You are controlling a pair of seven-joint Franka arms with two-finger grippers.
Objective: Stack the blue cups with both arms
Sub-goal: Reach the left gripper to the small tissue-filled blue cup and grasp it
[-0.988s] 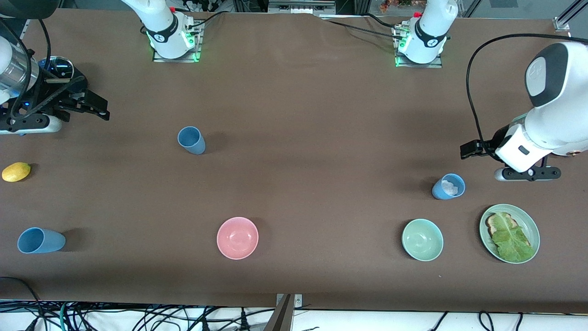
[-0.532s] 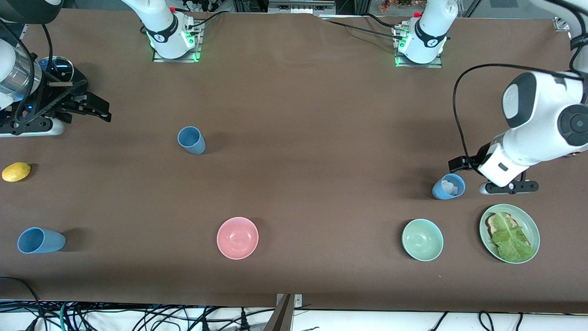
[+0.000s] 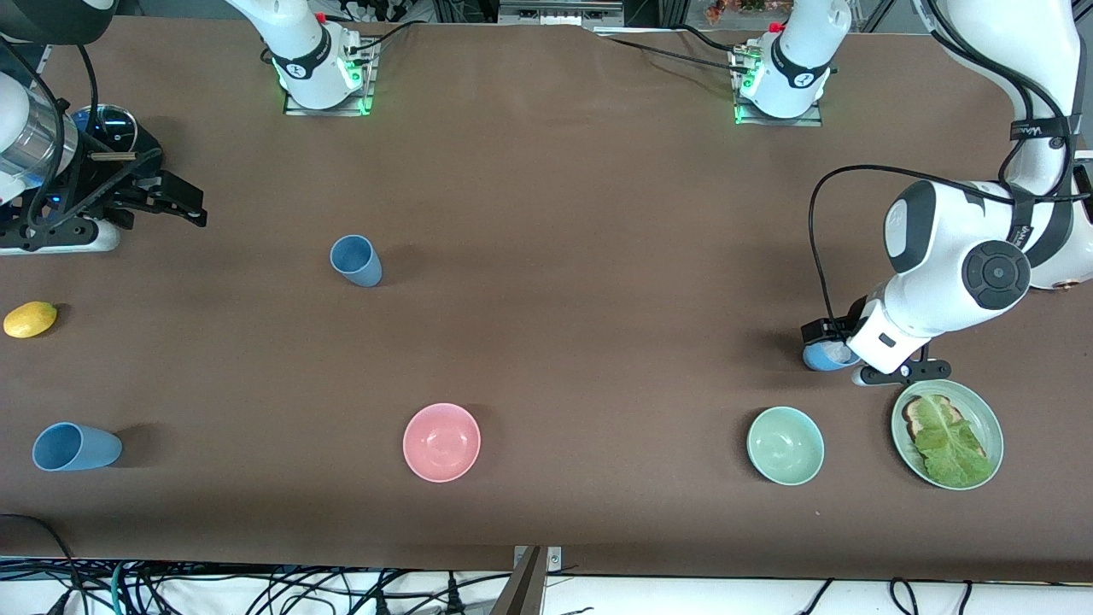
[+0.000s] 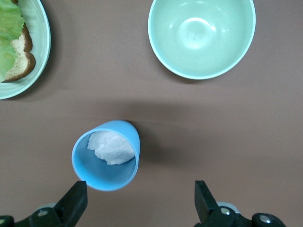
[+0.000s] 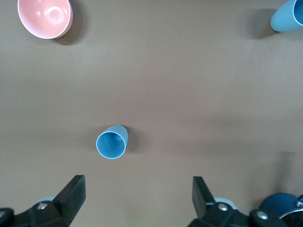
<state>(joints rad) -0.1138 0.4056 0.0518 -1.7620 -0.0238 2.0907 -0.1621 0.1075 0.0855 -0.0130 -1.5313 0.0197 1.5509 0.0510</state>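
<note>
Next, the left gripper grabs the rim point(image 4: 127, 183) of the cup holding the white wad to stack that cup with the other blue cups.
Three blue cups are on the brown table. One blue cup point(image 3: 820, 357) with a crumpled white wad inside stands beside the green bowl and is partly covered by the left hand. My left gripper point(image 3: 827, 335) is open just over it. In the left wrist view this cup point(image 4: 106, 161) sits by one fingertip point(image 4: 75, 204), off the middle of the open left gripper point(image 4: 139, 208). A second cup point(image 3: 356, 260) stands mid-table and shows in the right wrist view point(image 5: 112, 143). A third cup point(image 3: 75, 447) is near the front corner at the right arm's end. My right gripper point(image 3: 175, 203) point(image 5: 137, 196) is open and empty, and it waits.
A pink bowl point(image 3: 441, 442) and a green bowl point(image 3: 785, 445) sit near the front edge. A green plate point(image 3: 990, 418) holds toast and lettuce. A lemon point(image 3: 30, 319) and a dark-blue lidded pot point(image 3: 109, 126) are at the right arm's end.
The left arm has come down, bringing its open gripper closer to the cup with the white wad. The right gripper has barely shifted.
</note>
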